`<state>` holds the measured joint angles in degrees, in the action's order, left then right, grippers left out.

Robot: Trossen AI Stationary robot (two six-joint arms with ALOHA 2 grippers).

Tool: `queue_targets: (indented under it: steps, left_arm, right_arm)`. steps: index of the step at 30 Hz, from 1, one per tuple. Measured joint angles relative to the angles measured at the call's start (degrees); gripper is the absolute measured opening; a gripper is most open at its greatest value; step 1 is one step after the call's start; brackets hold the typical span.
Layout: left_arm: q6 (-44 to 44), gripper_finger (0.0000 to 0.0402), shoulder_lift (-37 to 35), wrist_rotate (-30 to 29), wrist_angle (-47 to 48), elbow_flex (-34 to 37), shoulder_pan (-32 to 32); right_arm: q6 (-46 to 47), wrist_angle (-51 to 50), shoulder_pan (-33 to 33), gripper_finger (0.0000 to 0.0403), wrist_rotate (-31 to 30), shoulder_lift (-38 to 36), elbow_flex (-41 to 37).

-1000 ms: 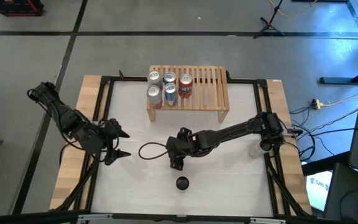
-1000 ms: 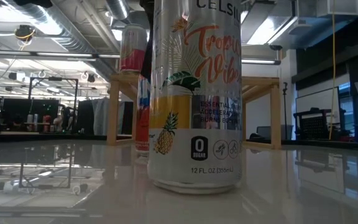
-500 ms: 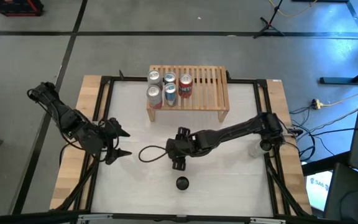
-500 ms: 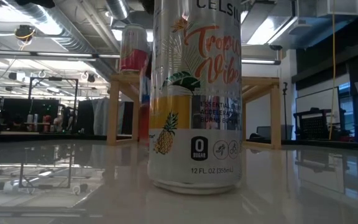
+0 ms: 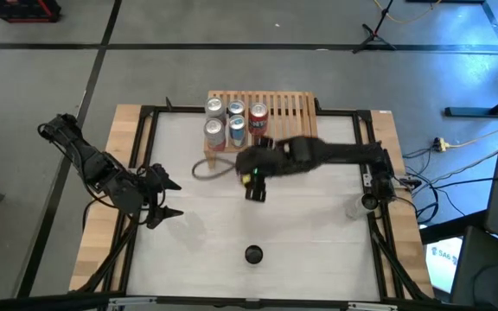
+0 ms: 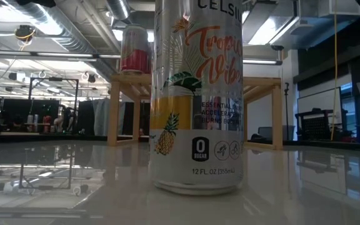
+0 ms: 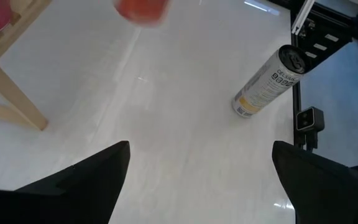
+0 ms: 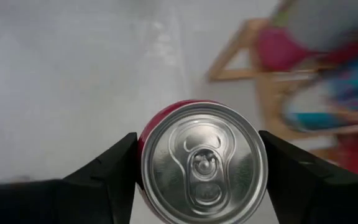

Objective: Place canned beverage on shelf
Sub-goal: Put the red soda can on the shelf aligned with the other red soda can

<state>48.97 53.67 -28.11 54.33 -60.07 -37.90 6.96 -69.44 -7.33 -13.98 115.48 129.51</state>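
Note:
I should keep holding the red can (image 8: pixel 204 165) with my right gripper and move it about 13 cm across, over the shelf's slats, before I let go, because it is short of them in the right wrist view and would drop if I opened now.
The light-wood shelf (image 5: pixel 285 121) stands at the table's far side, with several cans (image 5: pixel 235 119) upright on the left part of its slats. My right gripper (image 5: pixel 255 188) hangs just in front of the shelf, shut on a red can (image 8: pixel 204 165). The same can shows as a red blur in the left wrist view (image 7: pixel 142 7). A white Celsius can (image 5: pixel 253 254) stands upright on the table near the front edge; it also shows in the low view (image 6: pixel 197 94). My left gripper (image 5: pixel 164 199) waits open and empty at the table's left side. My right gripper pinches the red can's round side wall (image 8: pixel 146 155) between its two fingers (image 8: pixel 107 174), near the can's top. The fingers come from above, pointing down. The can hangs upright with its lid up, clear of the table.
The right part of the shelf's slats (image 5: pixel 299 112) is bare. A dark cable loop (image 5: pixel 204 168) trails from the right arm over the table in front of the shelf's left leg. The metal frame (image 5: pixel 379 216) runs along the table's sides.
My right gripper has risen and gone toward the far edge, up to the front of the shelf, carrying the red can. The can has been lifted clear of the table and stays upright; it has gone out of the low view.

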Motion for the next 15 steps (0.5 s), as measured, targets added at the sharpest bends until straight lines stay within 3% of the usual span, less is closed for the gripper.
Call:
queue_targets:
  steps: [6,15]
  left_arm:
    - [-0.02,0.0384,0.00,0.01,0.02,0.00,-0.01]
    - [-0.04,0.0384,0.00,-0.12,0.03,0.00,-0.01]
  right_arm:
    - [-3.01,-8.11,4.13,0.0260,-1.67,0.06,5.39]
    - [-7.34,-7.30,10.21,0.0261,-2.59,-2.30,4.43]
